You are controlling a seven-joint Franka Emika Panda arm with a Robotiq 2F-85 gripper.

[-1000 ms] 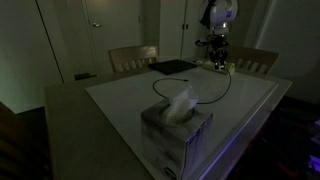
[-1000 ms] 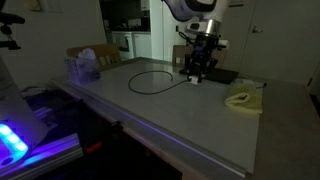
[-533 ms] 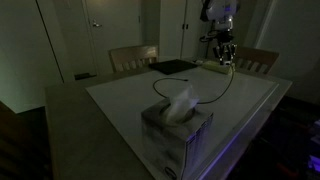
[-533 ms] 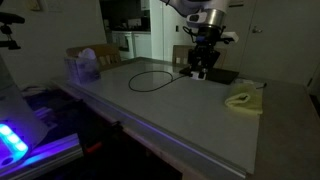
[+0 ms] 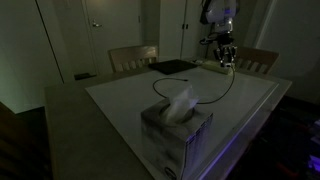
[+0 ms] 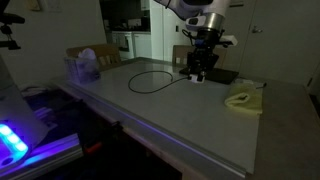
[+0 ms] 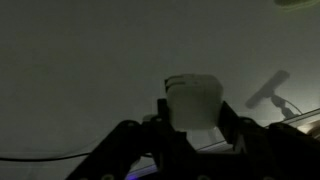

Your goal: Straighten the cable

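Note:
My gripper should stay closed on the plug, because the cord rises to the plug above the table and the plug would fall onto the table if I opened now. I should lower the plug about 7 cm and move it about 5 cm back toward my base first, then let go.
The cable [image 5: 224, 90] is a thin black cord that curves in a loop on the white tabletop. It shows as an oval loop in an exterior view [image 6: 131, 82]. One end runs up to my gripper [image 5: 226, 62], which hovers low over the table near the far edge [image 6: 199, 74]. In the wrist view my gripper [image 7: 195, 112] is shut on a white block-shaped plug [image 7: 195, 98] at the cable's end. A stretch of cord [image 7: 50, 156] trails off at the lower left.
A tissue box [image 5: 178, 125] stands near the loop [image 6: 84, 67]. A flat black pad [image 5: 172, 67] [image 6: 225, 75] lies by the gripper. A yellow cloth [image 6: 243, 99] lies on the table. Two chairs [image 5: 133, 57] [image 5: 255, 60] stand behind the table.
My gripper has risen a little and shifted sideways along the far edge with the white plug in it. The cable end near it has followed. The loop lies as before.

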